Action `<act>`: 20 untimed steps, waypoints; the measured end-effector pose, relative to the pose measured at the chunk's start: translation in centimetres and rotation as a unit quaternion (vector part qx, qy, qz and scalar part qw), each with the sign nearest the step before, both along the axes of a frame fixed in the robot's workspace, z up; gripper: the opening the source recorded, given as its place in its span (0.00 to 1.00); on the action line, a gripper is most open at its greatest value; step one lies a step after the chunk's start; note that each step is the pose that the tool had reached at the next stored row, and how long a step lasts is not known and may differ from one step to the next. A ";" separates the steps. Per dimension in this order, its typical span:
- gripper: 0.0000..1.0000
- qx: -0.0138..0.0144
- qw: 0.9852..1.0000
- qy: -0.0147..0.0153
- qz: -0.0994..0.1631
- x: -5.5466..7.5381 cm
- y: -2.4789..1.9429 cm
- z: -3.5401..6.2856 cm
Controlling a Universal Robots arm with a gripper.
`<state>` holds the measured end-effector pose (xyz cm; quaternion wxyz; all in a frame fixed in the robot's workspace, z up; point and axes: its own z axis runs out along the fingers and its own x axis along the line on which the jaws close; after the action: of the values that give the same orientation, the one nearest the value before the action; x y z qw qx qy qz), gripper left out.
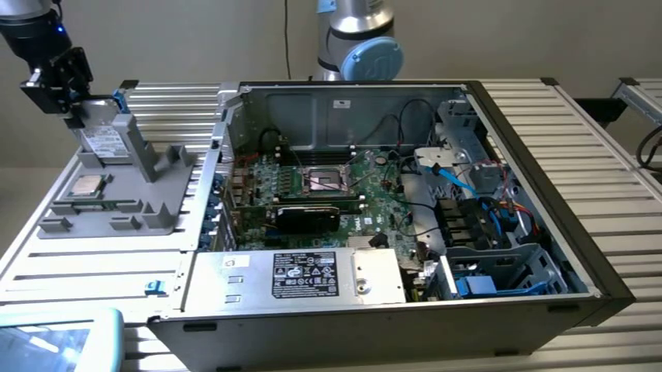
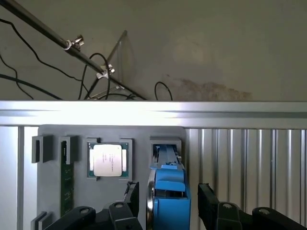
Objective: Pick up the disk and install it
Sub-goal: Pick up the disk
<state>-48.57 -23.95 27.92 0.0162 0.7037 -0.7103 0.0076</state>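
Observation:
I should next grab the disk by its free upper end (image 1: pixel 99 111) with my gripper, because the posts of the grey holder hem in the disk's lower end.
The disk (image 1: pixel 105 136) stands on edge in a slot of the grey holder (image 1: pixel 155 203) at the exterior view's left, silver with a white label and a blue carrier edge. My gripper (image 1: pixel 70 107) hangs right over its top. In the wrist view the blue carrier of the disk (image 2: pixel 170 203) sits between the two black fingers (image 2: pixel 133 194), which straddle it with a small gap on each side. The gripper is open and grips nothing.
On the grey holder (image 2: pixel 139 136) also lie a square processor chip (image 2: pixel 108 160) and a green memory stick (image 2: pixel 67 184). The open computer case (image 1: pixel 538 155) takes up the exterior view's middle, with a silver box (image 1: pixel 310 275) at the front and blue-trimmed bays (image 1: pixel 501 271) at the right.

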 end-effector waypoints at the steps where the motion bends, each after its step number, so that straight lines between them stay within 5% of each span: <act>1: 0.60 0.000 1.000 0.000 0.000 0.0 0.03 -0.01; 5: 0.60 0.000 1.000 0.000 0.000 0.0 0.30 0.01; 20: 0.58 0.000 1.000 0.000 0.000 0.0 0.01 -0.07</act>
<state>-48.61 -23.95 27.85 0.0163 0.7039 -0.7101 0.0076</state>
